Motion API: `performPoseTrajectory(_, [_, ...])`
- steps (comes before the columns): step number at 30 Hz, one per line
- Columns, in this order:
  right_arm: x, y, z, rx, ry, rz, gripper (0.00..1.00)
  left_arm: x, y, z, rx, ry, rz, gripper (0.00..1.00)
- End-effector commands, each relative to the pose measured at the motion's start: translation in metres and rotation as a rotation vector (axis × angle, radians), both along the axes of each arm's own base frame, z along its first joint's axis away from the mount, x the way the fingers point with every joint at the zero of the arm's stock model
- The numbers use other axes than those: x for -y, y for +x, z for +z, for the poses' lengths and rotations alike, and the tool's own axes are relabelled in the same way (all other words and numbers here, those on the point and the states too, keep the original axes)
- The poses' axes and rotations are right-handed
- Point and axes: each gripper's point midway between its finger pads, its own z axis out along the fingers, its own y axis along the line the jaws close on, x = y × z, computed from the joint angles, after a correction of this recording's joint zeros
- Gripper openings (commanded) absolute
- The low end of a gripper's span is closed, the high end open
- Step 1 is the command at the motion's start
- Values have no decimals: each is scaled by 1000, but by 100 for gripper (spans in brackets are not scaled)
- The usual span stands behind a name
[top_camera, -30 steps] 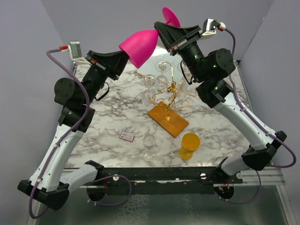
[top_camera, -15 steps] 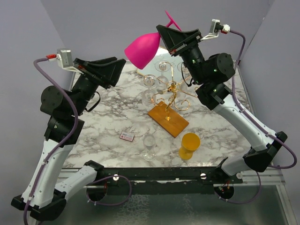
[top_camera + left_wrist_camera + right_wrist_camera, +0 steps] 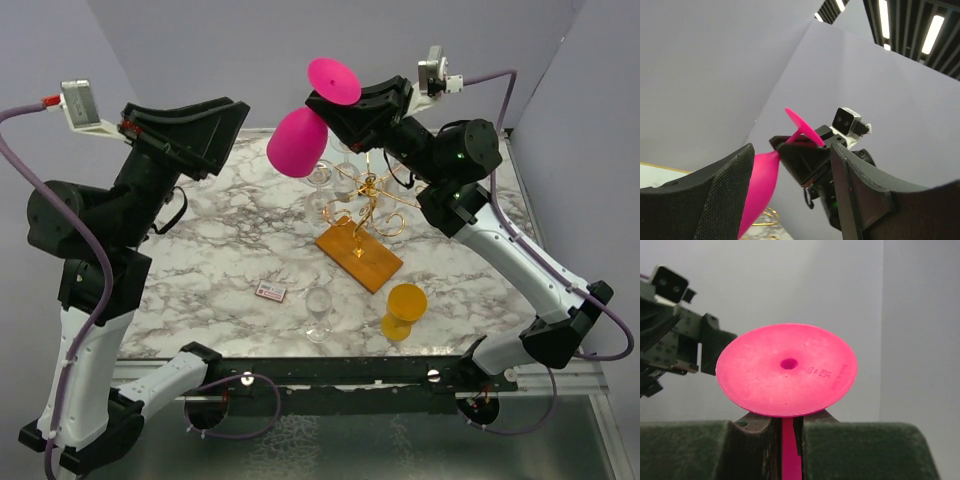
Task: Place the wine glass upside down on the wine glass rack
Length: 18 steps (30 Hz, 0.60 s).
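Note:
A wide gap lies between my left gripper's fingers and the foot of the pink wine glass in the top view. My left gripper needs to move about 7 cm down and about 4 cm to the right before it closes on the glass.
The wine glass is bright pink plastic, its bowl [image 3: 297, 142] low and to the left and its round foot [image 3: 334, 80] raised. My right gripper [image 3: 332, 108] is shut on its thin stem [image 3: 790, 450], just under the foot [image 3: 787, 369], holding it tilted in the air above the rack's far left side. The wine glass rack [image 3: 368, 190] is gold wire on an orange-brown wooden base [image 3: 360, 255], with clear glasses [image 3: 318, 176] hanging on it. My left gripper [image 3: 236, 116] is open and stands apart, left of the bowl [image 3: 760, 185], with nothing between its fingers [image 3: 730, 195].
On the marble table [image 3: 230, 250], a clear wine glass [image 3: 319, 312] stands near the front edge. An orange glass [image 3: 404, 308] stands to its right and a small card [image 3: 271, 291] lies to its left. Grey walls close in the back and both sides.
My left gripper opened, let go of the pink bowl and drew back to the left. My right gripper turned the glass, so its foot now points up and its bowl down-left.

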Motion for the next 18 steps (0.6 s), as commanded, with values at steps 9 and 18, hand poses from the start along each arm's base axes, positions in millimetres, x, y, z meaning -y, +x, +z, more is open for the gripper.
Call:
performPoseTrajectory(9, [-33,-14,-29,256,-132,108,1,52,24,-21,-282,-101,-309,64])
performPoseTrajectory(18, [-48,-11,-46,264,-168,135,1,48,32,-36,-356,-129,-270,47])
